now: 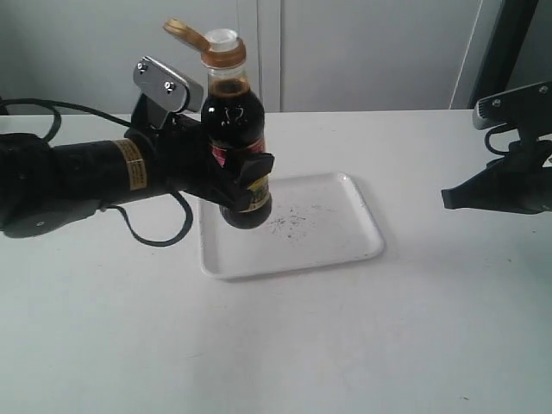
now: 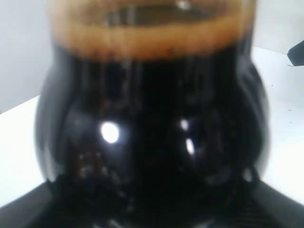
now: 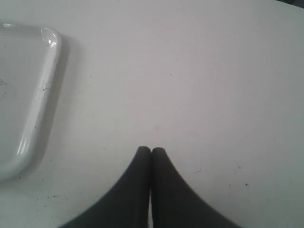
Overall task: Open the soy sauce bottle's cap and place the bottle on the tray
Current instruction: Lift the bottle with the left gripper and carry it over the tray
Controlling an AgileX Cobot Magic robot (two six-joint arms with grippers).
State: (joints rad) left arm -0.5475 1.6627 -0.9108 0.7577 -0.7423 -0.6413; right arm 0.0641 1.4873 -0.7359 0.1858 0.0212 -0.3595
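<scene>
The bottle's base [image 1: 246,222] still hangs above the bottom of the white tray, so it's too early to let go. My left gripper should keep hold of the bottle, move it about 10 cm across toward the middle of the tray and lower it about 7 cm, until the bottle's base is down on the tray.
The soy sauce bottle [image 1: 235,121] hangs upright over the left part of the white tray [image 1: 345,233], its base well above the tray floor. My left gripper [image 1: 246,177] is shut on the bottle's labelled lower body. The golden-brown cap [image 1: 185,33] is flipped open to the left, and the white spout [image 1: 222,38] shows. In the left wrist view the dark bottle [image 2: 152,123] fills the picture and the fingers show at the bottom corners. My right gripper [image 1: 448,197] hovers shut and empty to the right of the tray, over bare table [image 3: 190,71], with the tray's rim [image 3: 45,90] beside it.
The white table [image 1: 285,345] stretches around the tray. A grey wall runs behind it, and a dark post [image 1: 509,52] stands at the back right. The left arm's black cable [image 1: 155,233] hangs in a loop from the arm near the tray's left edge.
</scene>
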